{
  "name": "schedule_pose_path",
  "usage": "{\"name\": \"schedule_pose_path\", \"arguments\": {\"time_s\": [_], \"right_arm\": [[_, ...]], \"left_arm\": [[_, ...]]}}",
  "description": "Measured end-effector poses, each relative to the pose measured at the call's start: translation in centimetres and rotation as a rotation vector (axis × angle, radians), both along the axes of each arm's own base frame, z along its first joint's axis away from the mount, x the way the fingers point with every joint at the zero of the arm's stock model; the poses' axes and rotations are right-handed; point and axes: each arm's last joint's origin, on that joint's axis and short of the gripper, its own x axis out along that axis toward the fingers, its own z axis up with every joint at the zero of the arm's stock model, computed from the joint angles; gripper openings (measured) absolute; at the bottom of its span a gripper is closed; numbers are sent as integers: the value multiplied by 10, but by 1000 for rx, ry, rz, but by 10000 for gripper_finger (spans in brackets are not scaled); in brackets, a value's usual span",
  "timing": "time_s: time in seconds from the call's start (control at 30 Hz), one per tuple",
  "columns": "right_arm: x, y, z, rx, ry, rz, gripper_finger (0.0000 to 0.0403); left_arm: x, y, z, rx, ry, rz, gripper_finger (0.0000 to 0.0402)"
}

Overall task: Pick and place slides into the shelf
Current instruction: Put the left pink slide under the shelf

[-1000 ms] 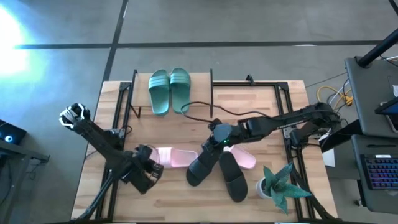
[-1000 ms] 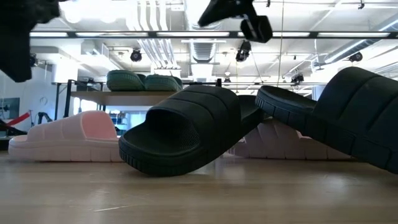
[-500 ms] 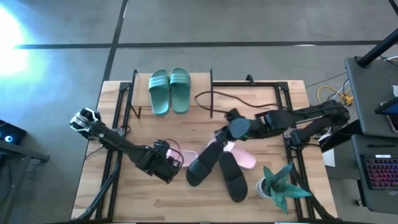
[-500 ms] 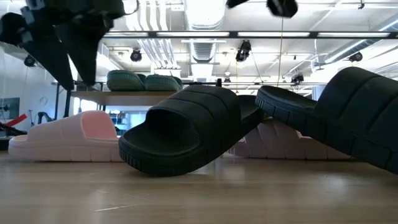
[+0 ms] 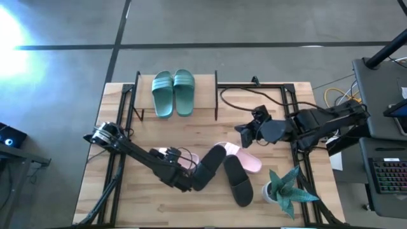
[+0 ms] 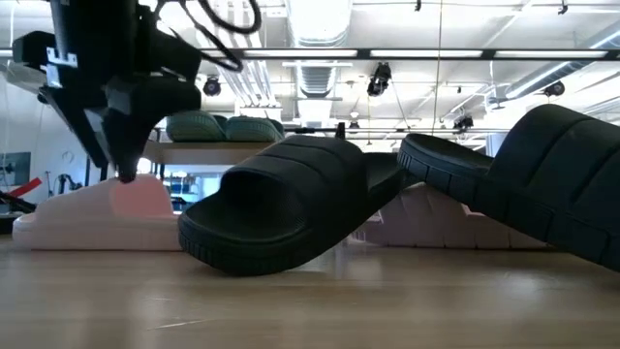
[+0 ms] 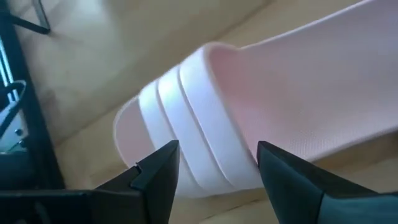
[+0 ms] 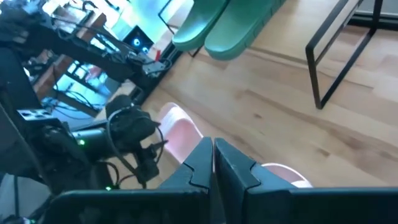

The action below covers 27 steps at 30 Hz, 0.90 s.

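I will next grab the pink slide by its ribbed strap (image 7: 193,124) with my left gripper to place it in the shelf.
A pale pink slide (image 5: 166,154) lies flat on the table at the near left; its ribbed strap (image 7: 193,124) fills the left wrist view. My left gripper (image 7: 214,177) is open just above it, one finger on each side of the strap, pointing down (image 6: 124,170); I cannot tell if it touches. Two black slides, side by side, lean on the second pink slide (image 5: 236,181). The second pink slide (image 5: 251,162) lies behind them. The green pair (image 5: 173,92) rests on the shelf (image 5: 203,95). My right gripper (image 5: 245,131) is shut and empty, right of centre, above the table.
A green spiky potted plant (image 5: 286,187) stands at the near right corner. A dark cable (image 5: 235,95) loops over the table right of the shelf. Bare tabletop lies between the shelf and the slides.
My left gripper has gone toward the table's right edge and come down over the left pink slide, its open fingers now on either side of the strap. My right gripper has drawn back from the black slides toward the table's right edge.
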Motion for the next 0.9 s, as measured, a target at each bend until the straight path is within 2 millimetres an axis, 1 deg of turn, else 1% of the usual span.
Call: {"name": "schedule_pose_path", "arguments": {"time_s": [0.17,0.27,0.33,0.47,0.67,0.7,0.9], "right_arm": [[5,3,-13,-8,49,5,9],[8,4,-18,-11,70,10,9],[9,5,-20,-14,82,10,9],[11,6,-22,-16,91,13,9],[10,5,-22,-21,91,17,9],[10,5,-21,-21,91,17,9],[10,5,-21,-21,92,17,9]], "left_arm": [[3,0,-3,-22,11,7,201],[-2,1,-5,-39,60,8,197],[-7,3,-4,-34,112,2,186],[-14,6,-5,-17,208,-51,139],[-20,12,-15,-26,307,-162,24],[-21,13,-17,-25,318,-173,13],[-33,18,-29,2,431,-289,2]]}}
